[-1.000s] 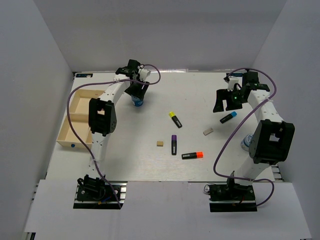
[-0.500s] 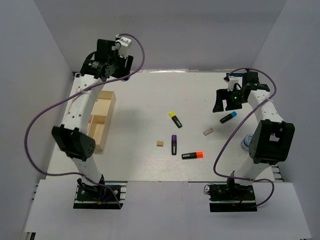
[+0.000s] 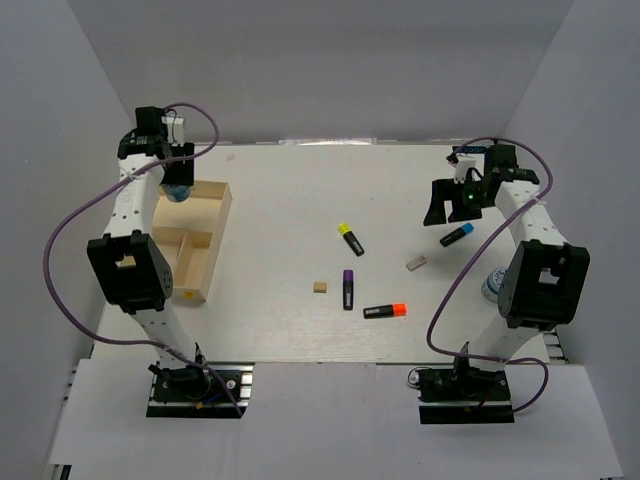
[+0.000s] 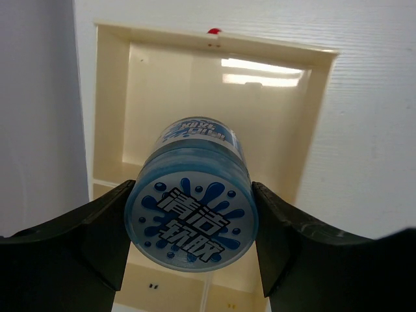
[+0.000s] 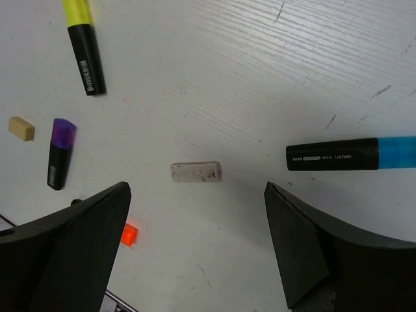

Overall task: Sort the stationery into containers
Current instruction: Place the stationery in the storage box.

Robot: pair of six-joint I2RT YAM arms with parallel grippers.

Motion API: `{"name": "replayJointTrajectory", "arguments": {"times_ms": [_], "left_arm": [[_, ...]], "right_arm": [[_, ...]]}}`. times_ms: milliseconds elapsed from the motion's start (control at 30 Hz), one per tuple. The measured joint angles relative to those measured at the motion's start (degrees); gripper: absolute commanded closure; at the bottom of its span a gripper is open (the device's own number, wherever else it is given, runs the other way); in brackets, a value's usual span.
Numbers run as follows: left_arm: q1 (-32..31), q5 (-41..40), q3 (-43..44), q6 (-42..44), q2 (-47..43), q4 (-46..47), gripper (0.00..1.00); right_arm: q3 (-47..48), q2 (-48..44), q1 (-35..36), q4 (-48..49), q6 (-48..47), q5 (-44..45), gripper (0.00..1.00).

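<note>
The jar is hanging high above the bottom of the tray's far section and would fall if I opened now. My left gripper should set the jar down before it opens.
My left gripper (image 3: 178, 186) is shut on a round blue-and-white jar (image 4: 192, 207) and holds it above the far compartment of the light-wood tray (image 3: 203, 213), whose floor (image 4: 162, 91) shows beneath it. My right gripper (image 3: 450, 207) hangs open and empty over the table's right side, with the grey eraser (image 5: 195, 172) just ahead of its fingers. The blue-capped highlighter (image 5: 351, 153) lies to its right. Mid-table lie the yellow (image 3: 350, 239), purple (image 3: 348, 288) and orange (image 3: 385, 310) highlighters and a tan eraser (image 3: 319, 287).
A second blue-and-white jar (image 3: 489, 286) stands at the right edge, half hidden behind the right arm. White walls close in the table on the left, back and right. The left arm covers the tray's left part.
The left arm has swung from the back middle of the table leftward, carrying the jar until it hangs above the tray. The right arm has not moved.
</note>
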Motion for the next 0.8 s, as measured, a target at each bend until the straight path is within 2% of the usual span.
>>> {"name": "replayJointTrajectory", "arguments": {"times_ms": [167, 300, 633, 767, 800], "left_arm": [[4.2, 2.3, 3.8, 0.7, 5.3, -0.7, 0.89], [5.6, 4.6, 7.4, 0.8, 10.3, 0.1, 0.87], [7.2, 7.0, 9.1, 0.2, 20.5, 0.9, 0.82], [7.5, 5.9, 9.1, -0.2, 21.8, 1.4, 0.69], [7.5, 5.5, 9.1, -0.2, 21.9, 1.6, 0.58]], "right_arm": [[-1.5, -0.3, 0.0, 0.4, 0.0, -0.4, 0.11], [-2.4, -0.3, 0.0, 1.1, 0.1, -0.8, 0.11], [-2.7, -0.3, 0.0, 1.9, 0.3, -1.0, 0.11], [-3.3, -0.3, 0.0, 2.6, 0.3, -0.4, 0.11], [-3.5, -0.3, 0.0, 2.6, 0.3, -0.1, 0.11]]}}
